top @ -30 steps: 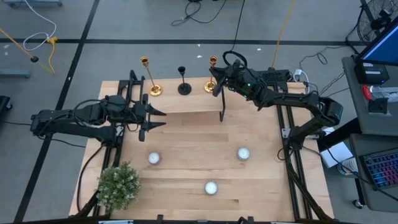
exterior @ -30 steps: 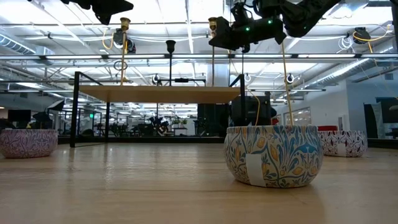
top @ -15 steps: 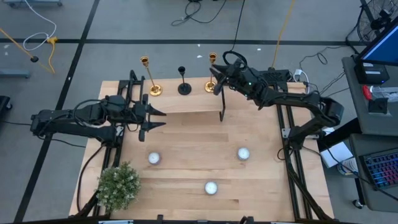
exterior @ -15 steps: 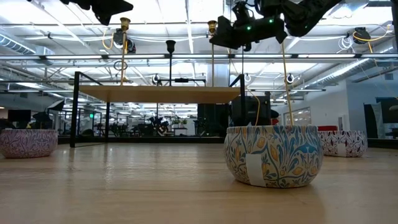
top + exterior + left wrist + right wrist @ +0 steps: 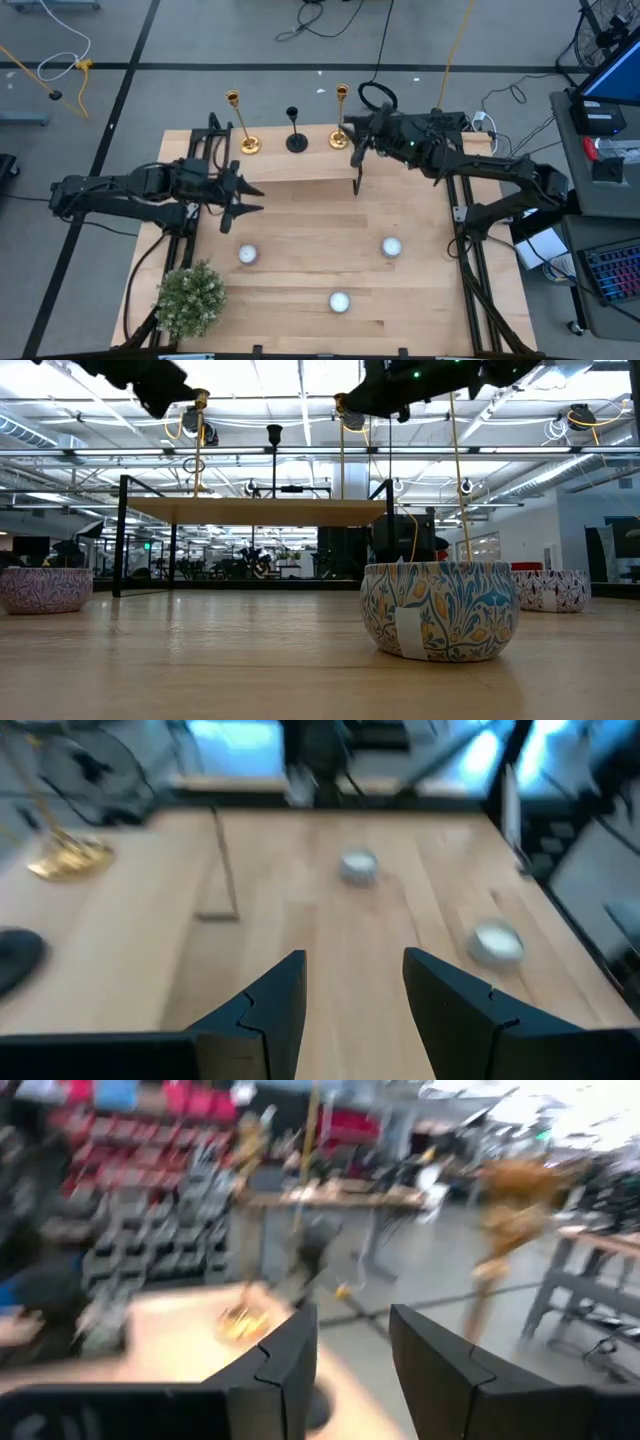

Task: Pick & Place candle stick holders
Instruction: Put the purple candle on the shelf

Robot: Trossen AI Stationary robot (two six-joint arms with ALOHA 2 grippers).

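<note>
My left gripper takes hold of the purple candle by its patterned rim (image 5: 247, 253) next, to move the candle to the candle stick holders.
Three candle stick holders stand by their round bases on a raised wooden shelf (image 5: 290, 165) at the table's far side. They are a gold one at the left (image 5: 242, 125), a shorter black one (image 5: 295, 135) and a gold one at the right (image 5: 340, 118). My right gripper (image 5: 354, 142) is open and empty, just right of the right gold holder and apart from it; its wrist view (image 5: 350, 1335) is blurred. My left gripper (image 5: 256, 198) is open and empty over the shelf's near edge, with its fingers tilted downward and pointing toward the table's right. Its wrist view (image 5: 352, 982) shows the gold base (image 5: 65, 855).
Three white candles in patterned bowls stand on the table: one left of middle (image 5: 247, 254), one right of middle (image 5: 391, 246) and one near the front (image 5: 340, 301). A bushy green plant (image 5: 190, 298) stands at the near left corner. The shelf's black legs (image 5: 357, 183) stand on the table.
My right gripper has drawn back from the right gold holder's top toward the table's right, and has risen a little. My left gripper has shifted slightly toward the table's left and near edge. The three holders have kept still.
</note>
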